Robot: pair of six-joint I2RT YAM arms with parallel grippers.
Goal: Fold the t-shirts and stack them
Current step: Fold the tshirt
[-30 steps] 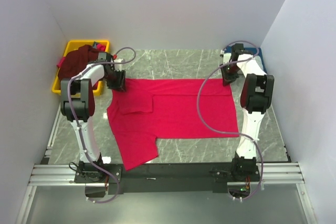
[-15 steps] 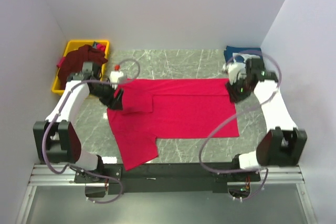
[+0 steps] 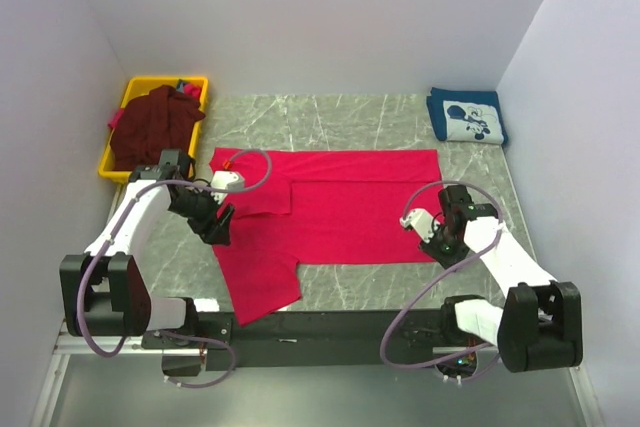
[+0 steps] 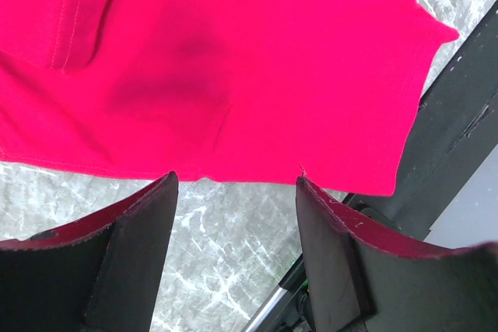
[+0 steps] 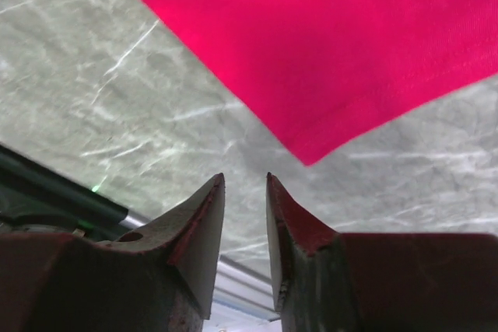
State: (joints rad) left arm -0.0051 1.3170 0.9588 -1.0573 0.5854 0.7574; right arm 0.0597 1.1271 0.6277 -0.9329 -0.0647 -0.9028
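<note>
Next, my right gripper grabs the crimson-red t-shirt (image 3: 340, 209) by its near hem corner, so that the near side can be folded over the t-shirt's body.
The crimson-red t-shirt (image 3: 340, 209) lies spread flat on the marble table, its far sleeve folded in over the body and its near sleeve (image 3: 262, 285) reaching toward the front rail. My left gripper (image 3: 214, 224) hovers at the shirt's left edge; in the left wrist view it (image 4: 236, 178) stands open and empty over bare marble, the red hem (image 4: 233, 99) just ahead. My right gripper (image 3: 433, 238) is low by the shirt's near right corner (image 5: 311, 153), and here it (image 5: 245, 178) is narrowly open with nothing between the fingers. A folded navy t-shirt (image 3: 467, 117) lies at the back right. The maroon t-shirt (image 3: 150, 125) is heaped in the bin.
A yellow bin (image 3: 165, 80) sits at the back left against the wall. The black front rail (image 3: 330, 325) carries both arm bases. White walls close in on the left, back and right. Bare marble (image 3: 330, 112) shows beyond the red shirt.
Both grippers left the shirt's far corners and swung back toward the near side, the left now raised over its left edge and the right low at its near right corner. The left jaws opened wider.
</note>
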